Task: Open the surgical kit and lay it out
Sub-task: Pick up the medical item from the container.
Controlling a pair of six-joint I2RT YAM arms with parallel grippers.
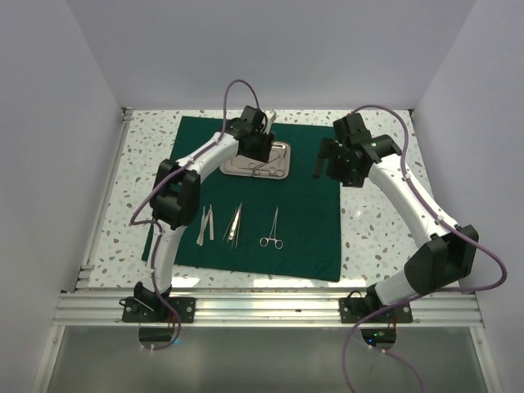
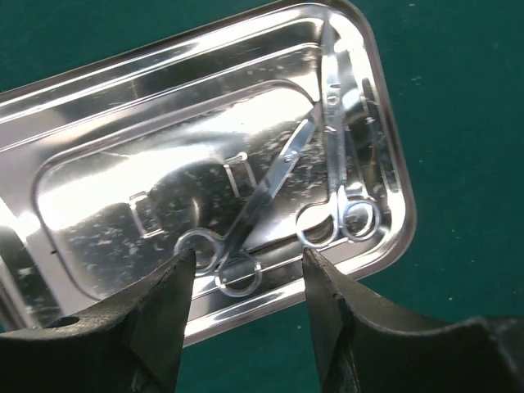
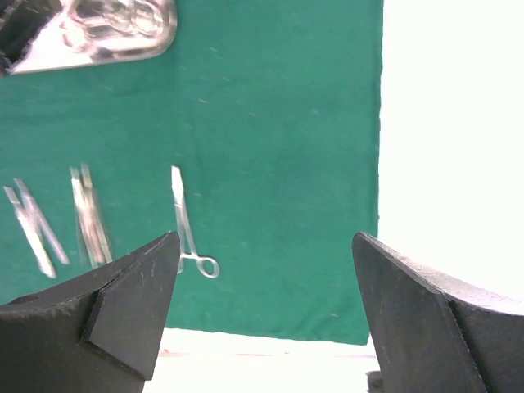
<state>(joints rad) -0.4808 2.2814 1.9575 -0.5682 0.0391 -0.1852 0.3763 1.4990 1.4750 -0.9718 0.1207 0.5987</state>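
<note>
The slanted scissors need to be laid flat beside the clamp. Next, my left gripper should grab the scissors across the middle near their pivot (image 1: 267,164) (image 2: 267,189), so their rings and tips stay free.
The surgical kit lies opened out: a dark green cloth (image 1: 311,237) spread flat on the table, with a shiny steel tray (image 1: 236,168) at its far middle. Inside the tray (image 2: 123,106) rest ring-handled scissors (image 2: 266,192) and a clamp (image 2: 337,139). Two pairs of tweezers (image 1: 205,223) (image 1: 234,223) and a ring-handled clamp (image 1: 273,229) lie in a row on the near cloth. My left gripper (image 2: 246,274) hovers open over the tray's near rim, the scissors' rings just beyond its fingertips, holding nothing. My right gripper (image 3: 266,254) hangs open and empty above the cloth's right part (image 3: 286,123).
Bare speckled tabletop (image 1: 377,221) borders the cloth on the right and left. White walls close in the sides and back. An aluminium rail (image 1: 270,307) with both arm bases runs along the near edge.
</note>
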